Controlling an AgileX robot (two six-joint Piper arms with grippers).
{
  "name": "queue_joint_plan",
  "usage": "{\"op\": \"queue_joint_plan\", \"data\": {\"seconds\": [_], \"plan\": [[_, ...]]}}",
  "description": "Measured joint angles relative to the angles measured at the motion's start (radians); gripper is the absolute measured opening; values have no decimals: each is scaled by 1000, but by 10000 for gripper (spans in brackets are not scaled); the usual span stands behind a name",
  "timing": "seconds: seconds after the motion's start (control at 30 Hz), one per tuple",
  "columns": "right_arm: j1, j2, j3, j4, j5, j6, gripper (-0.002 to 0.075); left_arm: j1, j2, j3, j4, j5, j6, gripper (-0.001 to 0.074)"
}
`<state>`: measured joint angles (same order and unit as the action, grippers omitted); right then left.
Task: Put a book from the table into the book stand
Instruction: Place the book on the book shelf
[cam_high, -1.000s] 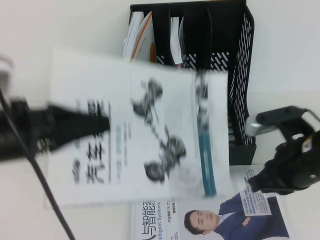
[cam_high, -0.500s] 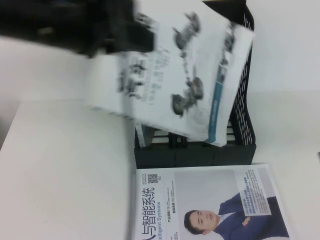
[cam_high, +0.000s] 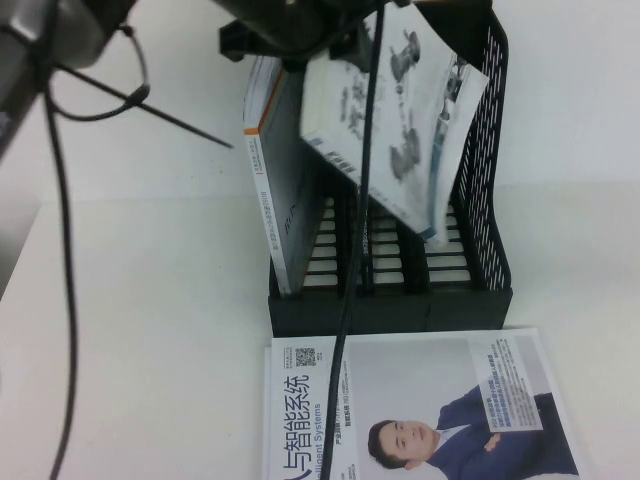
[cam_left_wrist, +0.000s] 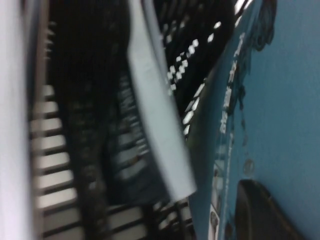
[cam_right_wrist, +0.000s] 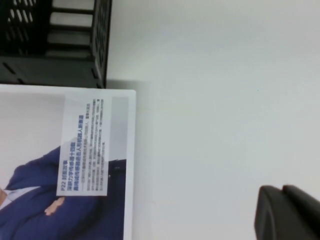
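My left gripper keeps hold of the book for now, until its lower corner, tilted above the book stand's slatted base, is down on that base.
The book, white with grey suspension drawings, hangs tilted over the black book stand, its lower corner still above the right-hand slots. My left gripper is above the stand's back and shut on the book's upper edge. In the left wrist view one dark finger presses on the book's teal cover, with the stand's slatted base below. My right gripper is shut and empty, low over the white table, and is outside the high view.
A white-and-orange book stands in the stand's left slot. A book showing a suited man lies flat on the table in front of the stand and also shows in the right wrist view. The left arm's cable hangs across the stand.
My left gripper carried the book from over the table up and back to the stand, and its lower edge is still above the slots. My right arm has left the high view.
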<state>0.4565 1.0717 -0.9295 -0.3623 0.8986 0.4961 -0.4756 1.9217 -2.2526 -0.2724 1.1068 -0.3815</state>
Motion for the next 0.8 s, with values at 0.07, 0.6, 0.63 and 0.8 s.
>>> {"op": "queue_joint_plan", "data": {"seconds": [0.07, 0.6, 0.63, 0.8], "plan": [[0, 0, 0, -2, 0, 0, -1, -13, 37, -50, 2, 8, -39, 121], [0, -5, 0, -2, 0, 2, -1, -124, 113, -100, 237, 55, -269, 120], [0, -5, 0, -2, 0, 2, -1, -134, 113, -100, 249, 55, -279, 120], [0, -5, 0, -2, 0, 2, -1, -165, 115, -100, 292, 53, -345, 120]]}}
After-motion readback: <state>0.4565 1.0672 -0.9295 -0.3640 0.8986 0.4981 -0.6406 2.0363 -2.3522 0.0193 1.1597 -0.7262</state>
